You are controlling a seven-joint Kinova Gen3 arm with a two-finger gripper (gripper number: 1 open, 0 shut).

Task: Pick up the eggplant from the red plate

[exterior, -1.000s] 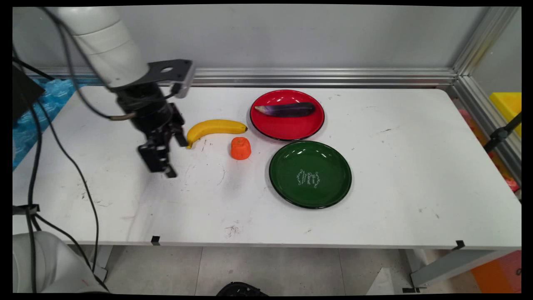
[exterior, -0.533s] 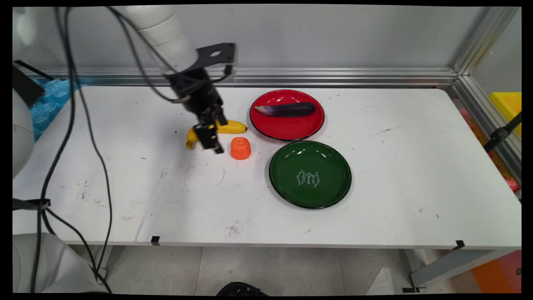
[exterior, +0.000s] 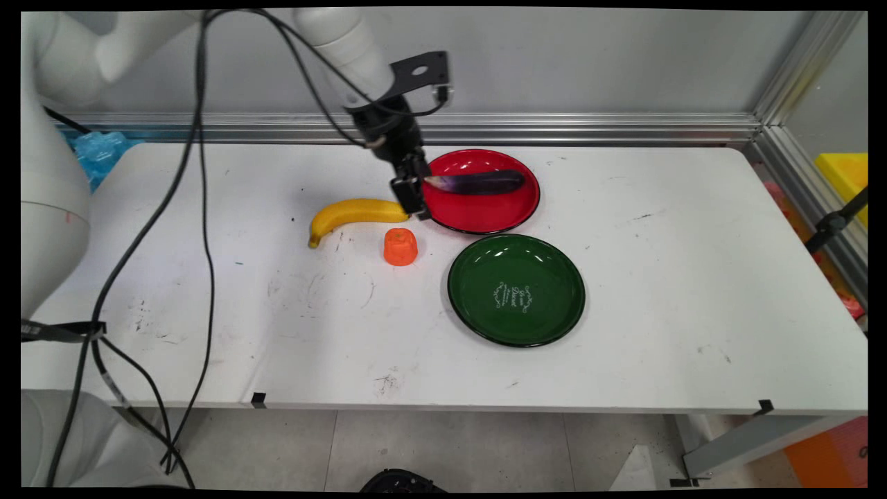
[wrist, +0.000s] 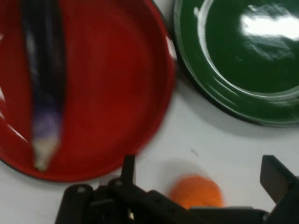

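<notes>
The gripper grabs the dark purple eggplant by the middle of its body (exterior: 472, 183) next, to lift it off the red plate (exterior: 485, 216).
My gripper (exterior: 416, 203) hangs open above the table between the right end of a yellow banana (exterior: 353, 211) and the left rim of a red plate (exterior: 485, 216), holding nothing. A dark purple eggplant (exterior: 478, 182) lies on that plate, its pale tip beside the gripper. An orange lump (exterior: 400, 247) sits just in front of the gripper. In the hand view the gripper (wrist: 200, 164) has its fingers spread wide over the orange lump (wrist: 196, 192), with the red plate (wrist: 117, 93), the eggplant (wrist: 44, 84) and a green plate (wrist: 224, 74) beyond.
The green plate (exterior: 516, 290), with nothing on it, lies in front of the red one. An aluminium rail (exterior: 554, 128) runs along the table's back edge. A blue bag (exterior: 97, 149) sits off the left side and a yellow bin (exterior: 845, 173) off the right.
The arm has swung right and toward the wall, from left of the banana, across it, to the red plate's left rim. Nothing on the table has moved.
</notes>
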